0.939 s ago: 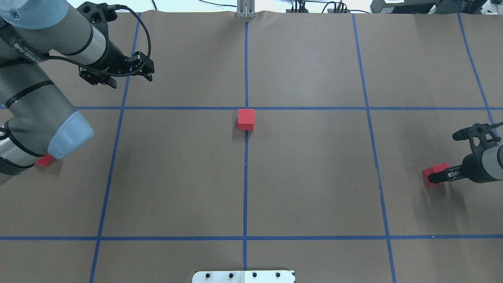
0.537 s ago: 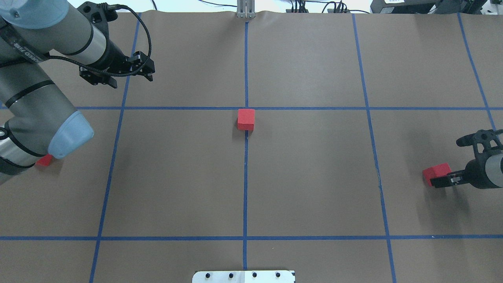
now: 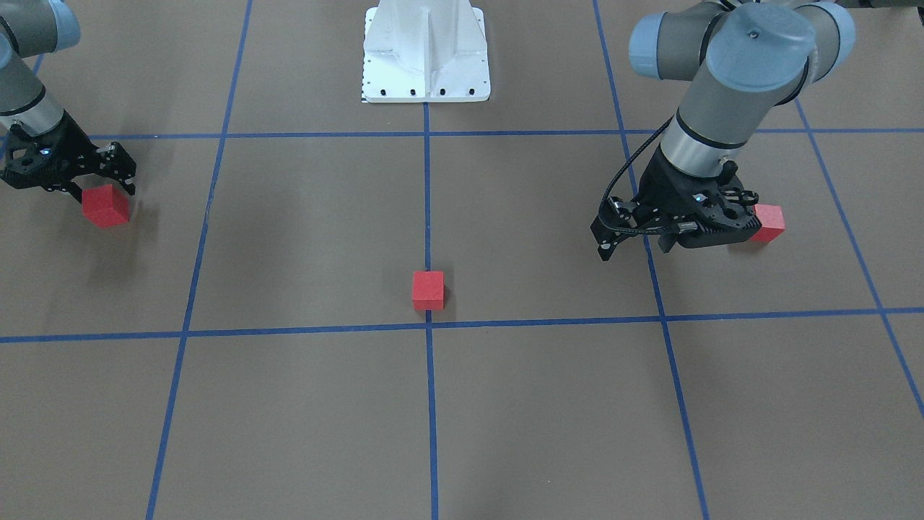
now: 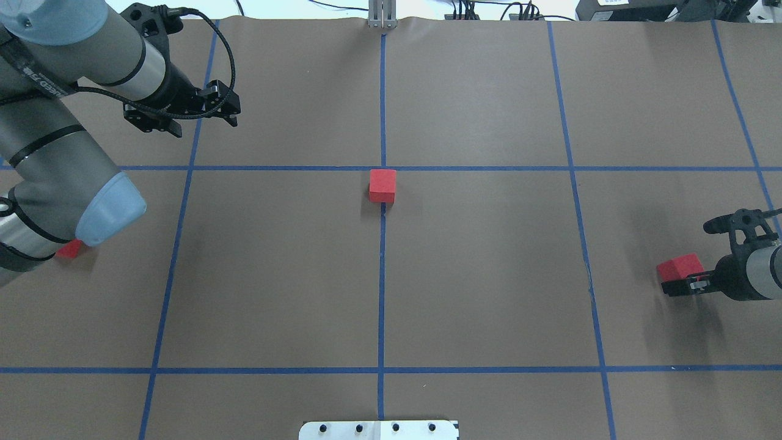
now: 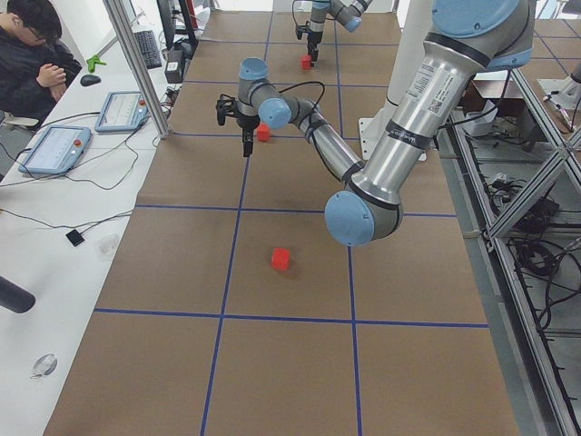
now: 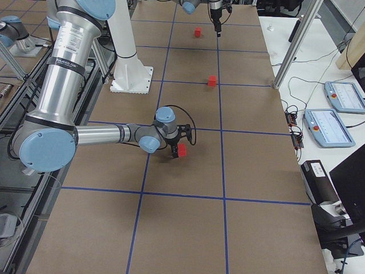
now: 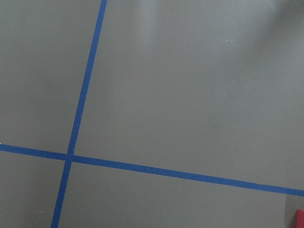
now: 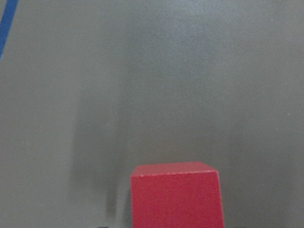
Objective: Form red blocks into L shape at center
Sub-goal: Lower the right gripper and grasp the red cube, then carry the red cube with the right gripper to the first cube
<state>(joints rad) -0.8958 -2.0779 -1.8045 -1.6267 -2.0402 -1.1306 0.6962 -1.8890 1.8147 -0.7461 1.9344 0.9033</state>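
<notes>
The red block should be grabbed next by its opposite sides with my right gripper, to build the L at the center.
Three red blocks lie apart on the brown floor. One point(image 4: 382, 185) point(image 3: 428, 289) sits just on the robot's side of the center crossing point(image 4: 383, 168). One point(image 4: 679, 267) point(image 3: 105, 205) lies at the far right. My right gripper point(image 3: 102, 189) is open and low, with a finger on each side of that block, which fills the bottom of the right wrist view point(image 8: 175, 194). The third block point(image 3: 769, 222) lies at the left, half hidden under my left arm in the overhead view point(image 4: 69, 249). My left gripper point(image 4: 206, 126) point(image 3: 635, 249) is open and empty, above a left tape crossing.
The robot's white base plate point(image 3: 426, 50) stands at the near middle edge. A metal post point(image 4: 382, 15) stands at the far edge on the middle line. An operator point(image 5: 32, 54) and tablets point(image 5: 54, 150) are at a side table beyond the mat.
My right gripper has shifted a little back and toward the robot beside the right block. No block has moved. The left arm is still.
</notes>
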